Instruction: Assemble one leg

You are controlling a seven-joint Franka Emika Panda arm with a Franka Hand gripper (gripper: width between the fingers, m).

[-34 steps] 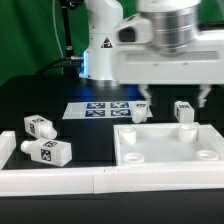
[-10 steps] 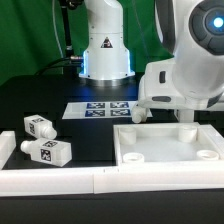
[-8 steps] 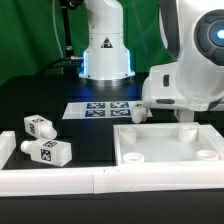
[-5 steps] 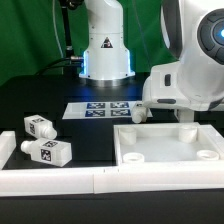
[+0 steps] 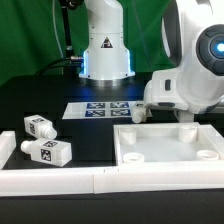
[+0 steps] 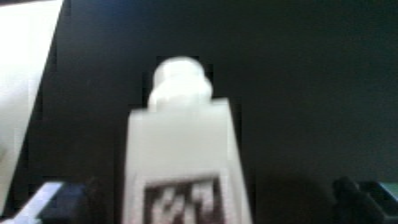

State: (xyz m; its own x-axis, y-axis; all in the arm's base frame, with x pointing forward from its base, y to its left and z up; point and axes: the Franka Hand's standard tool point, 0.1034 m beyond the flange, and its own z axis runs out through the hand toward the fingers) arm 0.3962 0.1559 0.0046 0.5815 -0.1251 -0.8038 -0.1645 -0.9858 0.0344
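My gripper's fingers reach down on both sides of the leg (image 6: 182, 145), level with its tag sticker. My gripper is ready to close on the leg now.
My gripper (image 5: 186, 110) is low behind the tabletop panel's (image 5: 166, 131) far rim, at the exterior view's right, over a white leg that the hand mostly hides there. In the wrist view that leg (image 6: 183, 130) lies between my dark fingertips (image 6: 54, 203), its peg end pointing away and a tag sticker near the gripper (image 6: 210, 205). The image is blurred. The fingers stand wide apart with dark gaps on both sides of the leg, so the gripper is open. Another leg (image 5: 140, 113) lies just behind the panel's left corner.
Two more tagged legs (image 5: 40, 127) (image 5: 49, 151) lie at the exterior view's left. The marker board (image 5: 100, 108) lies in front of the robot base. A white rail (image 5: 60, 181) runs along the front edge. A white strip (image 6: 27, 80) shows in the wrist view.
The hand has come down from above the table to just behind the tabletop panel, over the right-hand leg, which it now hides. The other parts have not moved.
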